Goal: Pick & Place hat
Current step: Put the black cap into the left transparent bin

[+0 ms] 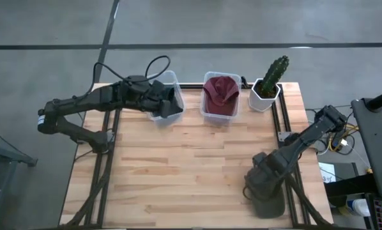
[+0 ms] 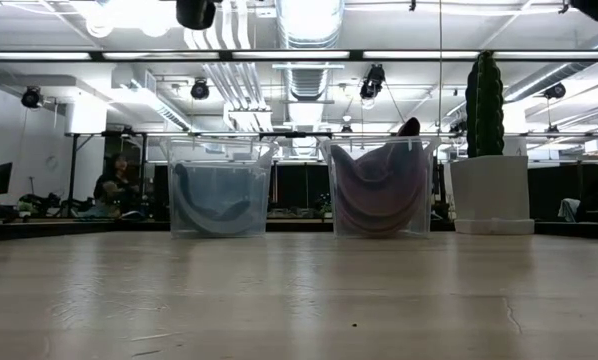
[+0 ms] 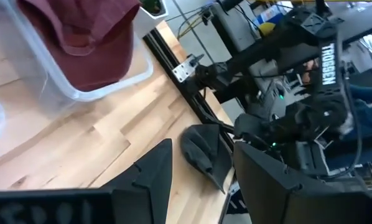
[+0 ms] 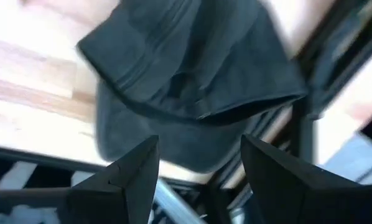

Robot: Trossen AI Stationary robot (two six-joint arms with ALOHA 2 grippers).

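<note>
The robot's right gripper needs to pass the dark grey hat to the left gripper, which will put it in the clear bin (image 1: 167,119) beside the maroon hat's bin, so the right gripper should grab the hat by its brim (image 1: 269,208) next.
A dark grey hat (image 1: 268,203) lies at the table's near right corner, partly over the edge rail; the right wrist view shows it as the hat (image 4: 192,93) just beyond the fingers. My right gripper (image 4: 199,140) hovers over it, open, with a finger to either side and no touch showing. A maroon hat (image 1: 220,92) sits in the middle clear bin (image 1: 204,114). My left gripper (image 3: 204,144) is open and held above the left clear bin (image 1: 154,115). In the low view a bluish-grey thing (image 2: 219,205) lies in that bin.
A cactus in a white pot (image 1: 266,94) stands at the far right corner, next to the maroon hat's bin. Both bins stand along the far edge. Bare wood (image 1: 178,166) spreads across the table's middle and near left. Black frame rails (image 1: 282,124) run along the right side.
</note>
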